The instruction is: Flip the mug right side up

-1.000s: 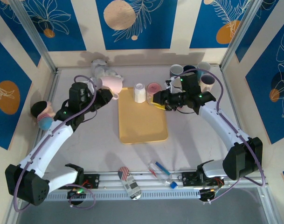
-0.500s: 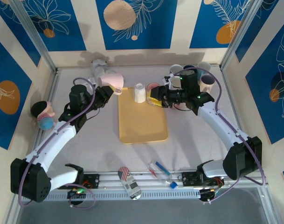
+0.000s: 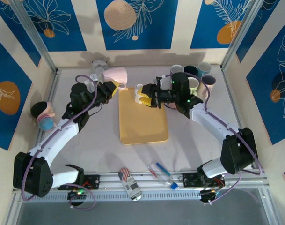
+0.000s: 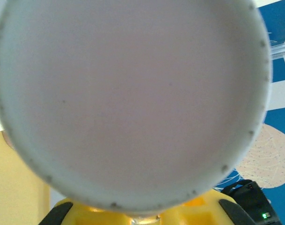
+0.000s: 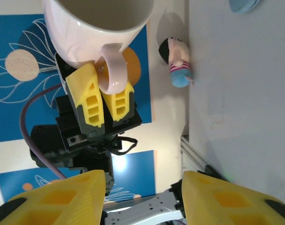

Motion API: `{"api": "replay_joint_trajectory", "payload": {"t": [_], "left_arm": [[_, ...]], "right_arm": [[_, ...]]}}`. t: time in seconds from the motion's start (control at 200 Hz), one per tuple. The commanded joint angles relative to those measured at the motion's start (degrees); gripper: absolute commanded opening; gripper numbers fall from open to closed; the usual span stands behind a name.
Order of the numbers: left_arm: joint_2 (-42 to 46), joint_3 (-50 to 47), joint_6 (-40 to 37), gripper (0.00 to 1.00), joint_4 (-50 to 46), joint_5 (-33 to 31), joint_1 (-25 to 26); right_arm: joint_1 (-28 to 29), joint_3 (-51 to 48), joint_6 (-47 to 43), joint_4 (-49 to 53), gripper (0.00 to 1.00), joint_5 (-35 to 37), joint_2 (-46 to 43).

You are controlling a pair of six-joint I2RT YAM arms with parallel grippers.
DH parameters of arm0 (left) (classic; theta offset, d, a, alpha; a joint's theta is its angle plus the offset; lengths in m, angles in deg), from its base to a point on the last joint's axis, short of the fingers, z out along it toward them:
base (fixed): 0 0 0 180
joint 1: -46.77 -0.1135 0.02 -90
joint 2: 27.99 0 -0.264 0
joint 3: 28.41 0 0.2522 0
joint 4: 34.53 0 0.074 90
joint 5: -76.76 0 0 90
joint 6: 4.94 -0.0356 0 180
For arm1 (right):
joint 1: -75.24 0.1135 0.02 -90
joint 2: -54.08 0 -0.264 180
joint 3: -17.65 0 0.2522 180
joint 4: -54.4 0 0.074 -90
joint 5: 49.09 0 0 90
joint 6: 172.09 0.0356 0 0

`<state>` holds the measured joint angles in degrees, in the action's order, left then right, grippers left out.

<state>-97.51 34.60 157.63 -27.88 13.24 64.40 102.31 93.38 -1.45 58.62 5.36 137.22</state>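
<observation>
Next, my right gripper grabs the pale pink mug's handle point(image 3: 122, 86) point(image 5: 116, 69) from the mug's rim side, which leaves the mug's base free to set the mug upright.
The pale pink mug point(image 3: 116, 75) hangs in the air above the table's back left, tipped on its side. My left gripper point(image 3: 109, 88) is shut on its handle. In the right wrist view the mug point(image 5: 93, 33) shows its rim and inside at the top, with the handle point(image 5: 112, 72) pinched between the left gripper's yellow fingers point(image 5: 91, 101). The mug's pink surface point(image 4: 133, 93) looms close in the left wrist view, above the yellow fingers point(image 4: 81, 211). My right gripper point(image 3: 145, 94) stands open over the tray's far edge, pointed at the mug; nothing lies between its fingers point(image 5: 53, 199).
A yellow tray point(image 3: 143, 124) lies mid-table with a small white cup point(image 3: 139, 87) at its far edge, right by the right gripper. Several mugs point(image 3: 196, 75) stand at the back right. A doll point(image 3: 44, 117) lies at the left, a can point(image 3: 129, 182) and pens point(image 3: 159, 169) near the front rail.
The left arm has lifted the mug up and toward the back. The right gripper has edged left over the tray's far edge, closer to the mug.
</observation>
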Motion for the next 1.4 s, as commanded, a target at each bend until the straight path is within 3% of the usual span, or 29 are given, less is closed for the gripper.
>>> {"api": "replay_joint_trajectory", "payload": {"t": [0.0, 0.4, 0.55, 0.86, 1.26, 1.396], "left_arm": [[0.5, 0.9, 0.2, 0.0, 7.5, 2.4, -0.7], [-0.2, 1.6, 0.8, 0.0, 7.0, 4.2, -0.8], [-0.3, 1.5, 1.2, 0.0, 6.8, 4.7, -0.7], [-0.2, 1.3, 1.9, 0.0, 7.2, 5.0, -0.8], [0.8, 1.0, 3.1, 0.0, 6.4, 5.8, -0.9], [1.2, 0.1, 3.2, 0.0, 6.8, 6.0, -1.0]], "right_arm": [[1.0, -1.4, 10.0, -11.6, 0.5, 2.0, 1.9], [4.6, 0.5, 15.7, -19.3, 0.5, 7.8, 6.8], [5.6, 1.1, 18.9, -24.7, 0.37, 10.0, 8.9], [7.2, 3.2, 19.8, -26.6, 0.42, 13.1, 11.3], [9.1, 4.6, 22.4, -31.1, 0.3, 16.7, 15.3], [9.3, 4.5, 22.0, -31.6, 0.2, 18.2, 15.2]]}}
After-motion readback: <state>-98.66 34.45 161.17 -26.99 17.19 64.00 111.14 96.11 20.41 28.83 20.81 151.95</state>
